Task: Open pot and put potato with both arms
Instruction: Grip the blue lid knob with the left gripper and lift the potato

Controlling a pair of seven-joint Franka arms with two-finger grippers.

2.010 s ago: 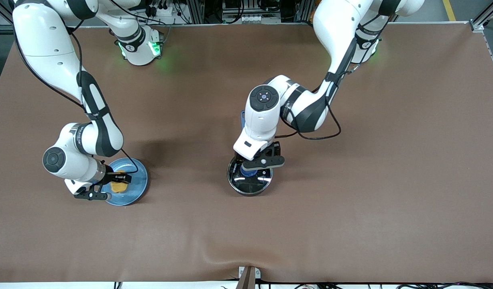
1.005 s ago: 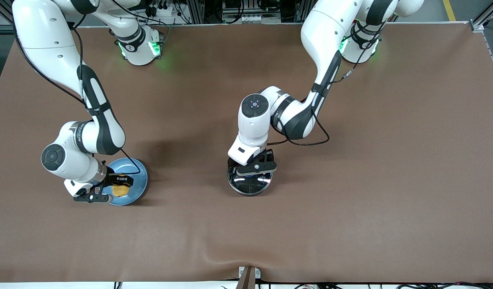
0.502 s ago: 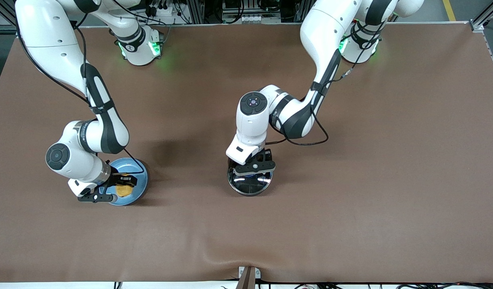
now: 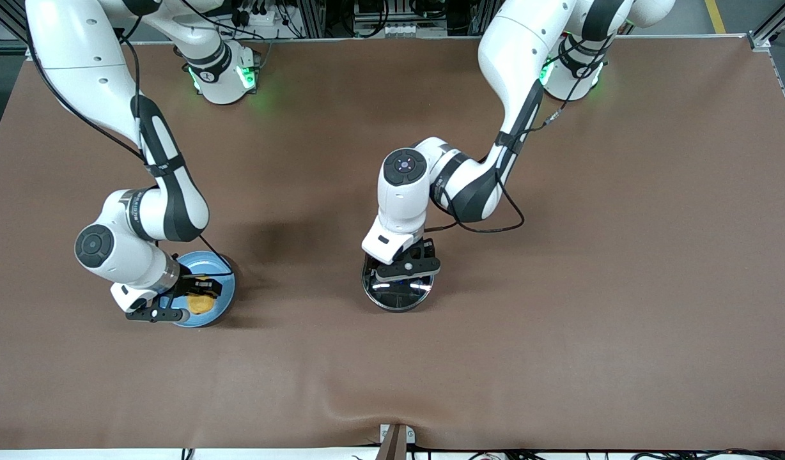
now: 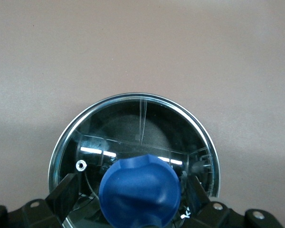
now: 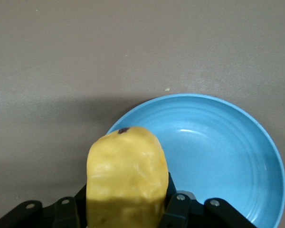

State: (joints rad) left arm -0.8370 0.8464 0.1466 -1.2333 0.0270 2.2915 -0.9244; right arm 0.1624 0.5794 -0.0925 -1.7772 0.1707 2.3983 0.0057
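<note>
The left gripper will next open the pot by grabbing the glass lid's narrow blue knob (image 5: 140,191), since the lid is wider than the robot's open fingers.
The black pot (image 4: 397,305) stands mid-table with its glass lid (image 4: 399,295) on; its handle is hidden under the left arm. My left gripper (image 4: 402,271) is down on the lid, open, one finger (image 5: 65,194) on each side of the blue knob (image 5: 140,190) with small gaps. The lid (image 5: 133,118) fills the lower middle of the left wrist view. My right gripper (image 4: 197,299) is shut on the yellow potato (image 4: 199,305), held just over the light-blue plate (image 4: 221,281). In the right wrist view the potato (image 6: 126,175) sits between the fingers over the plate's rim (image 6: 218,156).
The brown table cloth (image 4: 559,287) is bare between the plate and the pot and toward the left arm's end. A small clamp (image 4: 396,441) sits at the table's front edge.
My left gripper has come down around the lid's knob and stayed there. My right gripper has shifted a little toward the pot, carrying the potato across the plate.
</note>
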